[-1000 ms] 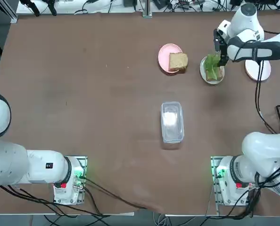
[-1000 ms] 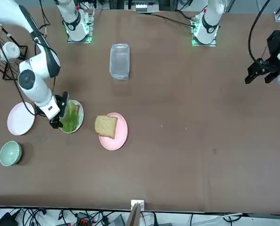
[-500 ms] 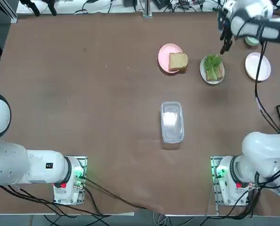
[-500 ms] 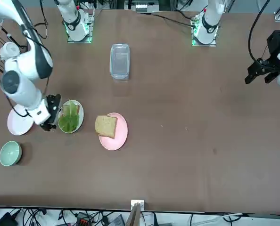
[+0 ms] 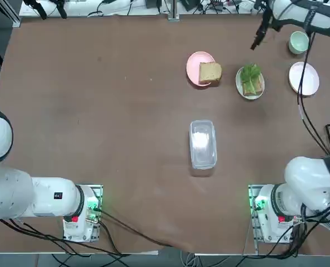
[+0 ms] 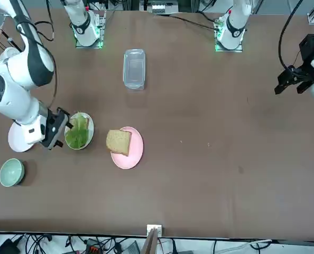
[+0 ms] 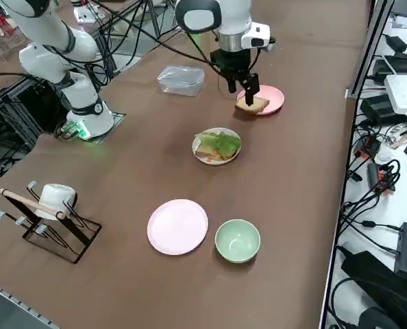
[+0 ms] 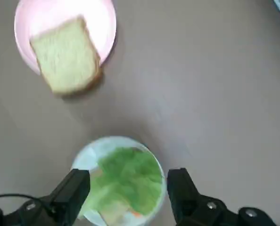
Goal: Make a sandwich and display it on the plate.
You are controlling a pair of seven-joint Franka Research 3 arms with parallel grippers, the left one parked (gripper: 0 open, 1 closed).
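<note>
Next, my right gripper should grab the other bread slice by its overhanging crust edge [image 6: 109,141] to make the sandwich, since the rest lies close against the pink plate [image 6: 136,153].
A white plate [image 5: 240,89] [image 7: 202,157] carries one bread slice [image 5: 253,87] with green lettuce [image 5: 251,72] [image 8: 126,175] lying on top. The other bread slice [image 5: 210,73] [image 6: 118,142] [image 8: 64,55] rests at the edge of a pink plate [image 5: 195,64] [image 7: 270,96] beside it. My right gripper [image 5: 256,39] [image 6: 57,132] [image 7: 242,89] [image 8: 127,188] hangs high over the white plate, open and empty. Between its fingers, the wrist view looks straight down on the lettuce.
An empty second white plate [image 5: 304,78] [image 7: 177,226] and a pale green cup [image 5: 299,41] [image 7: 237,240] sit at the far right. A clear lidded container [image 5: 203,143] [image 6: 134,69] lies mid-table. A wire rack with a white mug [image 7: 49,212] stands at the right edge.
My right gripper has lifted away from the white plate and swung toward the table's far edge, still open. The lettuce stays on the bread slice.
</note>
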